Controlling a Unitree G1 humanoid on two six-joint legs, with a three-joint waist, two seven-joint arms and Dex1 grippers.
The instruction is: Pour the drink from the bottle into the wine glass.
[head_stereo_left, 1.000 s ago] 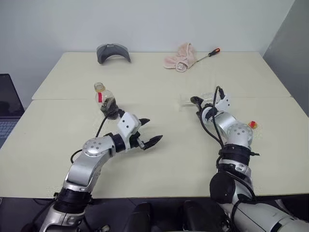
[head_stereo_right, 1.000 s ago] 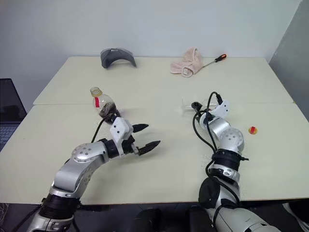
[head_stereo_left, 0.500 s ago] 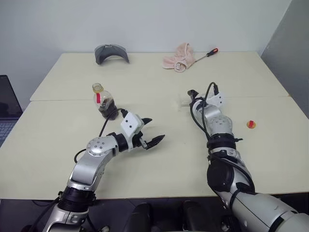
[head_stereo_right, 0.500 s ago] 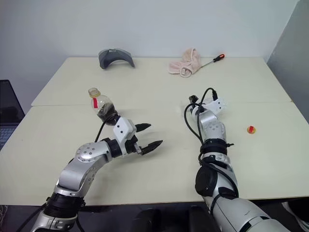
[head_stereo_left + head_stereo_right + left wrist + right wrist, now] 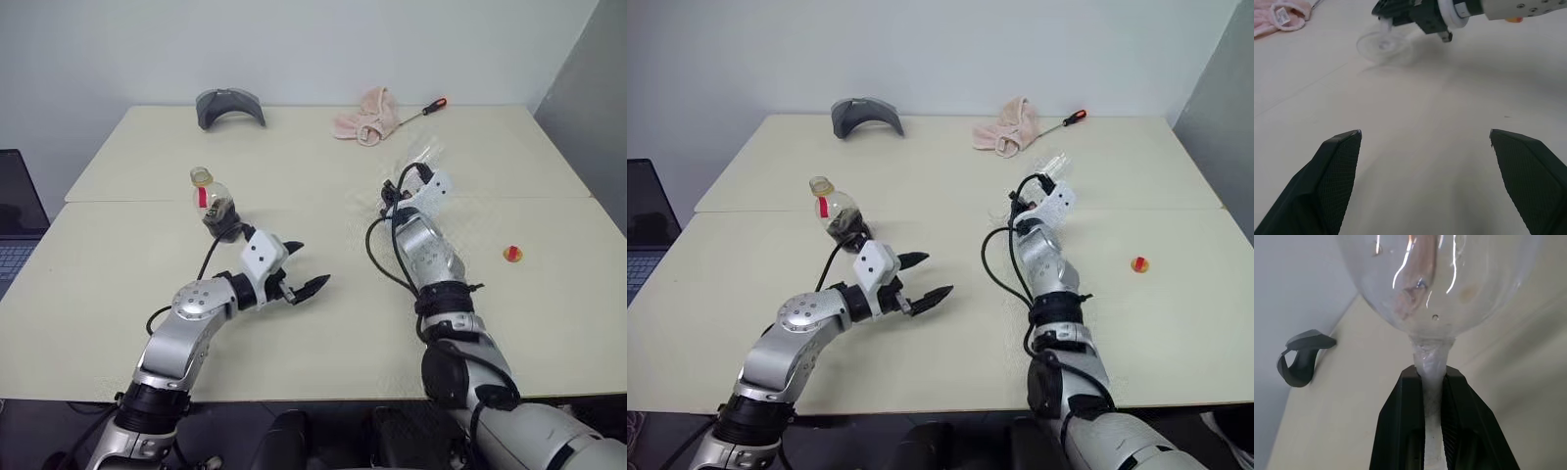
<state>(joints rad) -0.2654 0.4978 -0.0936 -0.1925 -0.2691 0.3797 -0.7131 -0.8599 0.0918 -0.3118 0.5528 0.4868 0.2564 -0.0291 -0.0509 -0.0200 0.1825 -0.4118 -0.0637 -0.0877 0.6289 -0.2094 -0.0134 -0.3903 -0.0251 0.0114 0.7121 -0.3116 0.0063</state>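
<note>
The wine glass's bowl (image 5: pixel 421 157) leans away, so the glass would tip over if I opened now. My right gripper must keep holding it and should first move about 14 cm across, toward the bottle, and about 6 cm down, until the glass's foot is on the tabletop.
The wine glass (image 5: pixel 1435 279) is clear, and my right gripper (image 5: pixel 1431 374) is shut on its stem just under the bowl. From the head views the bowl (image 5: pixel 423 157) leans up and away beyond the right gripper (image 5: pixel 394 191), off the table. In the left wrist view its round foot (image 5: pixel 1382 44) shows just below that gripper. The bottle (image 5: pixel 211 201) stands uncapped at mid-left, with dark drink in its lower part. My left gripper (image 5: pixel 312 262) hovers open over the table, right of and nearer than the bottle, holding nothing.
A yellow-and-red cap (image 5: pixel 510 254) lies on the table (image 5: pixel 323 372) at the right. At the far edge are a grey curved object (image 5: pixel 230 103), a pink cloth (image 5: pixel 362 116) and a screwdriver (image 5: pixel 428 106). A laptop (image 5: pixel 15 211) sits off the left side.
My right gripper has shut on the wine glass's stem, rolled and lifted the glass off the table, with the bowl now raised. The left arm and the bottle have stayed put.
</note>
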